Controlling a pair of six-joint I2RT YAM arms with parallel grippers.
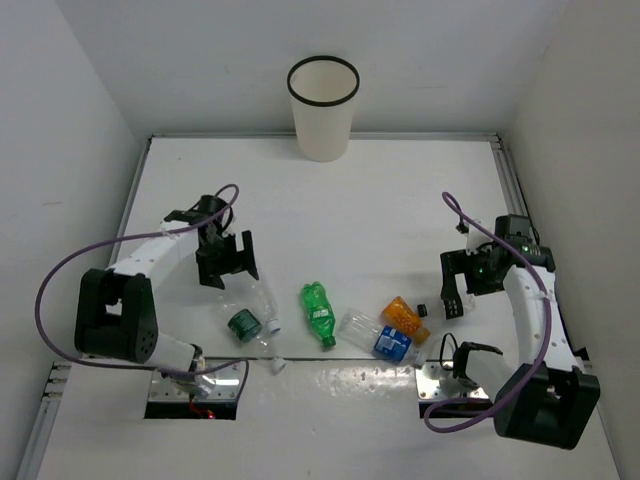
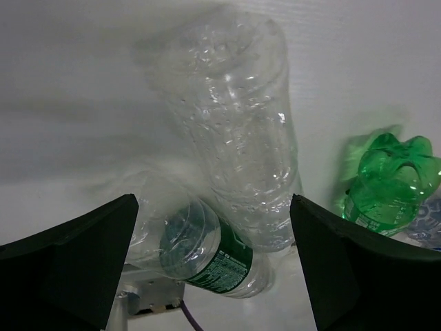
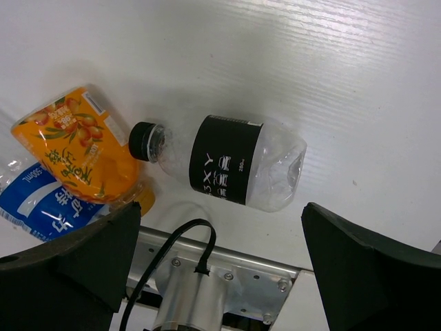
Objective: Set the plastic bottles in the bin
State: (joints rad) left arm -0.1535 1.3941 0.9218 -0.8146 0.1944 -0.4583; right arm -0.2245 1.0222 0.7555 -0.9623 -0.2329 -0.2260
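Note:
I should next use my left gripper to grab the unlabelled clear bottle across its body at its base end (image 1: 259,290), so its neck goes into the bin (image 1: 322,105) first.
The white bin (image 1: 322,105) stands at the back centre. My left gripper (image 1: 228,262) (image 2: 213,207) is open, hovering over a clear bottle with a green label (image 1: 243,322) (image 2: 207,248) and an unlabelled clear bottle (image 1: 264,297) (image 2: 241,131) lying against it. The green bottle (image 1: 318,313) (image 2: 389,183) lies to their right. My right gripper (image 1: 452,295) (image 3: 220,214) is open above the dark-labelled bottle (image 3: 234,162), which lies on its side. The orange bottle (image 1: 405,317) (image 3: 83,155) and the blue-labelled clear bottle (image 1: 385,340) (image 3: 41,207) lie beside it.
The white table (image 1: 330,200) is walled on the left, back and right. Metal arm base plates (image 1: 445,385) (image 3: 227,283) sit at the near edge, close to the bottles. A black cable (image 3: 186,241) loops near the right base.

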